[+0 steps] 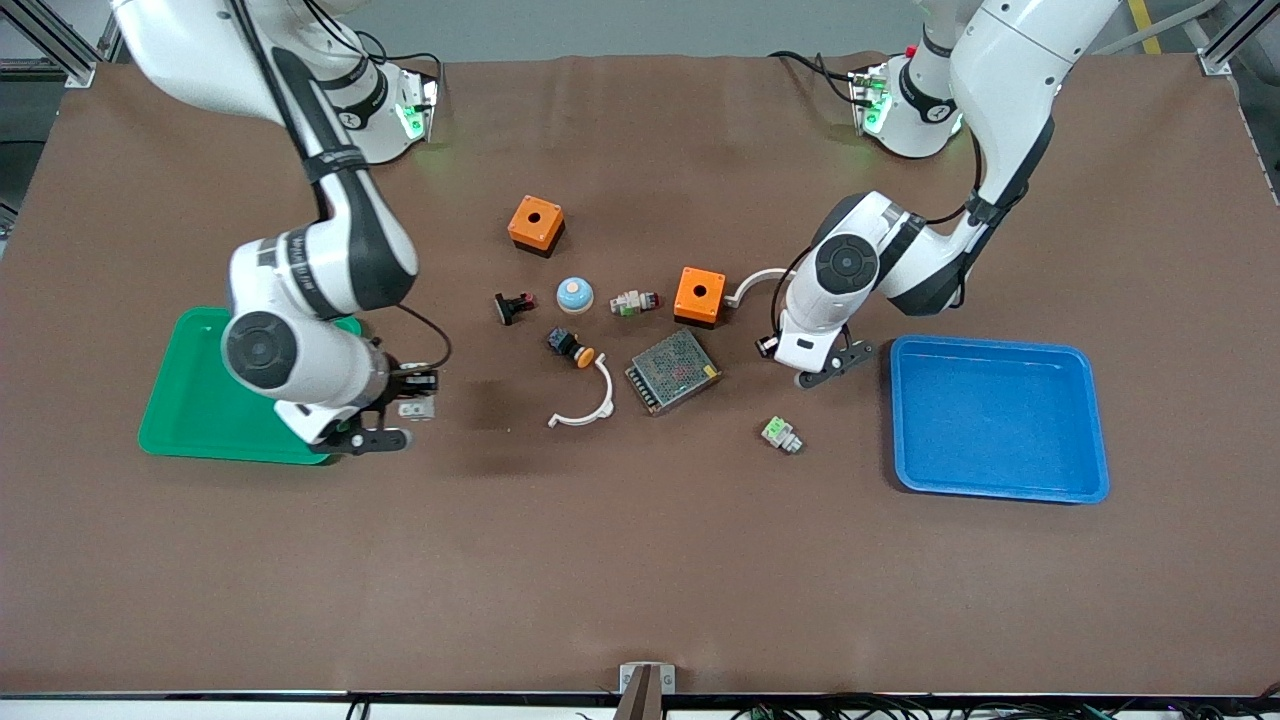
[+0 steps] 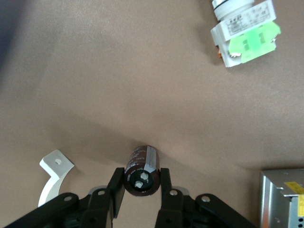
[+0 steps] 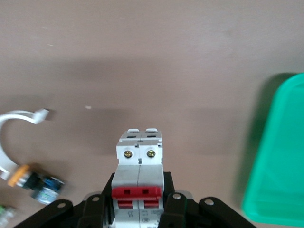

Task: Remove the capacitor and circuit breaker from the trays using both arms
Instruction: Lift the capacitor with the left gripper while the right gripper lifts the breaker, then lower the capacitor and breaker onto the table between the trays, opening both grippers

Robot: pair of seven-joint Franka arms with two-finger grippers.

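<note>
The breaker hangs above the brown table in the wrist view and would fall if I opened now, so my right gripper should keep holding it and first move about 12 cm away from the green tray and about 11 cm down, then let go.
The capacitor (image 2: 141, 171), a small dark cylinder with two pale dots on its end, sits between the fingers of my left gripper (image 2: 141, 190). In the front view the left gripper (image 1: 833, 366) hangs over the brown table between the metal power supply (image 1: 673, 370) and the blue tray (image 1: 1000, 490). The capacitor shows there as a small dark piece. The breaker (image 3: 139, 175), a white block with a red toggle bar, is clamped in my right gripper (image 3: 139, 209). In the front view the right gripper (image 1: 395, 412) holds the breaker (image 1: 416, 408) just beside the green tray (image 1: 190, 410).
Between the arms lie two orange boxes (image 1: 535, 224) (image 1: 699, 295), a blue-domed part (image 1: 575, 294), a black-and-red switch (image 1: 513, 306), an orange-capped push-button (image 1: 572, 346), a white curved clip (image 1: 585, 400) and white-and-green connectors (image 1: 781, 434) (image 1: 634, 301).
</note>
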